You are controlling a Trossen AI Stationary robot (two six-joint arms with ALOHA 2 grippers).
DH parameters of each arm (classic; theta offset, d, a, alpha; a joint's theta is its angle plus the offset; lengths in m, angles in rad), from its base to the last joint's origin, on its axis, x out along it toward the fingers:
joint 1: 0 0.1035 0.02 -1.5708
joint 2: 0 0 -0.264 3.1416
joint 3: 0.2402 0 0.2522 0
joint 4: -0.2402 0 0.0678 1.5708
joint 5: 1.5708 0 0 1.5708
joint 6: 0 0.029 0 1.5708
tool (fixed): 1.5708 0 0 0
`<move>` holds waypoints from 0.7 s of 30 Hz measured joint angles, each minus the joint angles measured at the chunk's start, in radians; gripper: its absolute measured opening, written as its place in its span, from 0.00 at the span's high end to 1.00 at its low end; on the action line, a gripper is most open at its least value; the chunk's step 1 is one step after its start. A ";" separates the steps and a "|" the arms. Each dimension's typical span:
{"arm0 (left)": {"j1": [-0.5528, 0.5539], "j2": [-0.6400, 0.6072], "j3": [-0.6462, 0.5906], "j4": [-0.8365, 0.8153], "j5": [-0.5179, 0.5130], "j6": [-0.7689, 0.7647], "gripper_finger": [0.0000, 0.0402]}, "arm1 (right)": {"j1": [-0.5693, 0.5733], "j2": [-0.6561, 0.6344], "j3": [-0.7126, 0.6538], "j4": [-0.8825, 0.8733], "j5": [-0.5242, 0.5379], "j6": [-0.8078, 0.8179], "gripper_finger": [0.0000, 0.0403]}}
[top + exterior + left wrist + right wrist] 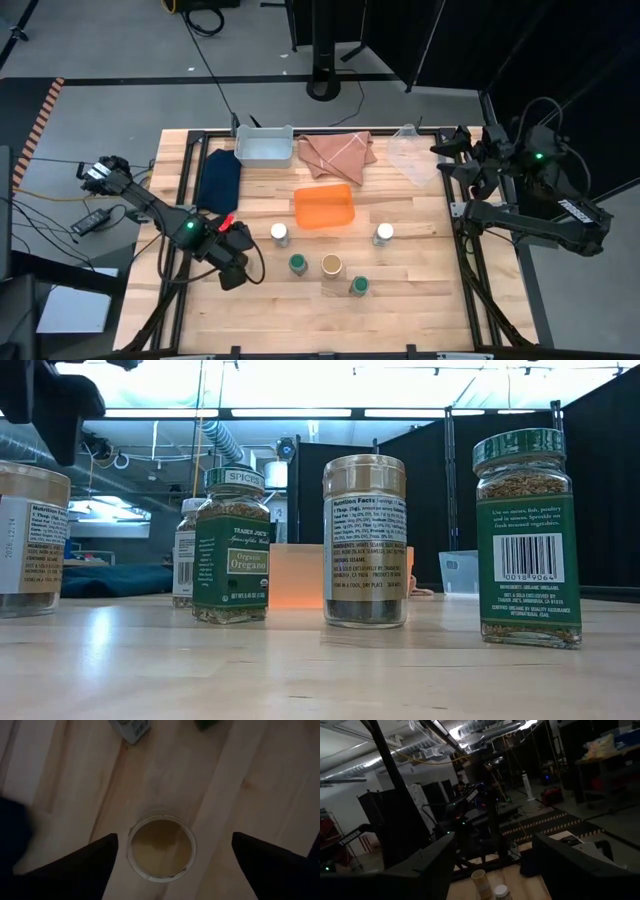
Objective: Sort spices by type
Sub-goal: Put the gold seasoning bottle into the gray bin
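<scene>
My left gripper is to grab the tan-capped jar next, by its cap (pixel 161 847), so that it can put the jar with its kind.
Several small spice jars stand upright on the wooden table in front of the orange tray (pixel 323 207): two white-capped jars (pixel 280 233) (pixel 384 233), two green-capped jars (pixel 297 263) (pixel 358 285) and a tan-capped jar (pixel 331 265). Another tan-capped jar (pixel 161 849) stands on the table right under my left gripper (pixel 174 836), which is open and points down. Its fingers are open above the jar's cap without touching it. In the high view my left gripper (pixel 234 270) covers that jar. My right gripper (pixel 447 150) waits raised at the far right, open, with nothing between its fingers.
A pale grey bin (pixel 264 146), a pinkish cloth (pixel 338 152) and a clear plastic container (pixel 410 152) lie along the far edge. A dark blue cloth (pixel 218 180) lies at the far left. Bare wood shows along the near edge and at the right.
</scene>
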 joint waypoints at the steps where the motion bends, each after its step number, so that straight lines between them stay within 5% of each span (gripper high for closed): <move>1: 0.000 0.000 0.000 0.001 -0.007 0.000 0.01 | 0.000 0.000 0.000 -0.002 0.000 -0.005 0.34; 21: -0.012 0.000 -0.092 0.048 -0.023 0.044 0.01 | 0.000 0.005 0.000 -0.002 0.000 -0.011 0.34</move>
